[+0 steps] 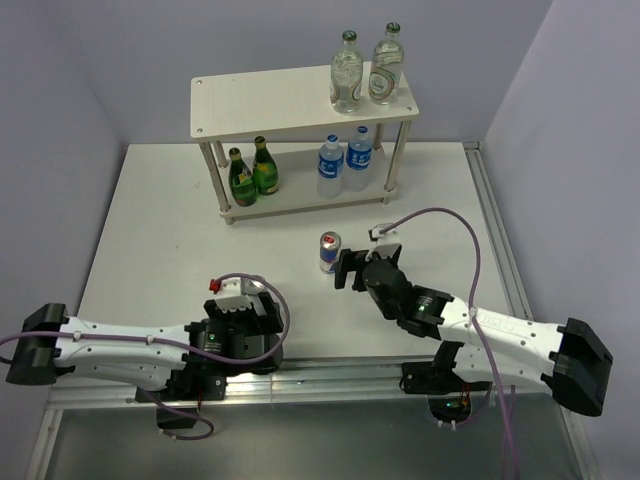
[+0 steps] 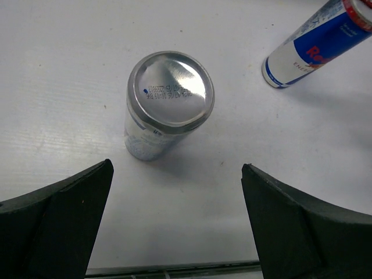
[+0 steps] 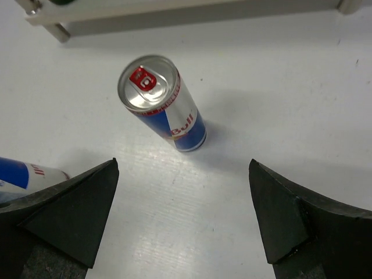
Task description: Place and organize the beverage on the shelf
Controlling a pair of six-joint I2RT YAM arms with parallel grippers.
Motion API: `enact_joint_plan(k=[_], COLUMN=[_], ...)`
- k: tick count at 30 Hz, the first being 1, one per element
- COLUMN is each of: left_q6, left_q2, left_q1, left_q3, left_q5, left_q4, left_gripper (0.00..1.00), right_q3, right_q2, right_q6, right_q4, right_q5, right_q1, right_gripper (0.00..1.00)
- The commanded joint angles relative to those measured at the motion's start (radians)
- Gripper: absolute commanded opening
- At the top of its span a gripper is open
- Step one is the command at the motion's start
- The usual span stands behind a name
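Note:
The Red Bull can needs its bottom free to stand on the shelf [image 1: 270, 95], so my right gripper should grab the can by its sides around the middle [image 1: 330, 249].
The shelf [image 1: 270, 95] stands at the back of the table. Its top board holds two clear glass bottles [image 1: 365, 70]. Its lower board holds two green bottles [image 1: 252, 173] and two blue-labelled water bottles [image 1: 344, 160]. A Red Bull can [image 1: 329, 252] stands upright in front of the shelf and also shows in the right wrist view [image 3: 160, 104]. My right gripper [image 1: 365, 262] is open just right of this can, which lies ahead of its tips [image 3: 183, 164]. A second can [image 2: 165, 104] stands with a plain silver end up ahead of my open, empty left gripper [image 2: 177, 168].
The first Red Bull can shows at the left wrist view's upper right [image 2: 317, 43]. The second can's side shows at the right wrist view's left edge [image 3: 26, 174]. The shelf's foot rail [image 3: 174, 14] runs along that view's top. A metal rail [image 1: 330, 375] borders the table's near edge.

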Motion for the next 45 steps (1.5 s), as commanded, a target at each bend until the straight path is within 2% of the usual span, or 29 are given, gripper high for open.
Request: enact_joint_plan(k=[1,6,11,14,19,20,23,24,25,26,27,28,30,34,36,39,40,42,43,45], left_q6=[-0.123,-0.096,-0.162,-0.114,-0.096,-0.064,0.184,0.308,0.352,0.415,0.452,0.504,0.594,0.677,0.731,0.780,0.785,0.799,0.802,0.791], left_q2=[0.044,0.111,0.200,0.235,0.283,0.285,0.257,0.234,0.223,0.214,0.199,0.191,0.194,0.252,0.300,0.341,0.375,0.428,0.442,0.465], left_q1=[-0.015,-0.012,-0.001,0.001,0.036,0.043,0.086,0.100,0.125,0.137,0.151,0.193,0.224,0.322,0.365,0.428,0.448,0.459,0.462,0.464], left_q3=[-0.037,-0.137,-0.109,-0.117,-0.120,-0.129,-0.184,-0.204,-0.226,-0.258,-0.273,-0.299,-0.312,-0.301,-0.306,-0.332,-0.330,-0.316,-0.304,-0.293], left_q5=[-0.054,-0.114,-0.180,-0.203,-0.230,-0.227,-0.194,-0.177,-0.158,-0.146,-0.129,-0.097,-0.072,-0.022,0.045,0.102,0.110,0.110,0.106,0.103], left_q4=[0.072,0.245,0.208,0.286,0.297,0.323,0.585,0.657,0.769,0.806,0.847,0.957,1.029,1.124,1.222,1.357,1.372,1.392,1.394,1.388], left_gripper=[0.99,0.99,0.99,0.99,0.99,0.99,0.99,0.99,0.99,0.99,0.99,0.99,0.99,0.99,0.99,0.99,0.95,0.91,0.83,0.65], right_q3=[-0.015,0.009,0.060,0.073,0.098,0.101,0.118,0.124,0.129,0.147,0.158,0.172,0.208,0.251,0.270,0.285,0.285,0.288,0.290,0.287], right_q2=[0.057,0.216,0.368,0.442,0.545,0.568,0.617,0.629,0.643,0.670,0.684,0.698,0.742,0.792,0.813,0.833,0.836,0.841,0.842,0.842], right_q6=[0.053,0.052,0.059,0.049,0.018,0.006,-0.020,-0.028,-0.036,-0.050,-0.056,-0.057,-0.062,-0.039,-0.028,-0.031,-0.030,-0.027,-0.025,-0.028], right_q4=[0.056,0.174,0.258,0.326,0.439,0.477,0.536,0.547,0.571,0.579,0.585,0.590,0.593,0.576,0.574,0.573,0.576,0.576,0.576,0.580], right_q5=[-0.041,-0.032,-0.003,0.045,0.117,0.137,0.171,0.174,0.177,0.180,0.177,0.180,0.174,0.155,0.146,0.146,0.149,0.155,0.155,0.152], right_q1=[0.005,0.004,0.005,0.005,0.004,0.005,0.002,0.002,-0.006,-0.009,-0.010,-0.021,-0.032,-0.067,-0.082,-0.087,-0.085,-0.089,-0.089,-0.089], right_gripper=[1.00,1.00,1.00,1.00,1.00,1.00,1.00,1.00,1.00,1.00,1.00,1.00,1.00,1.00,1.00,0.94,0.82,0.66,0.54,0.41])
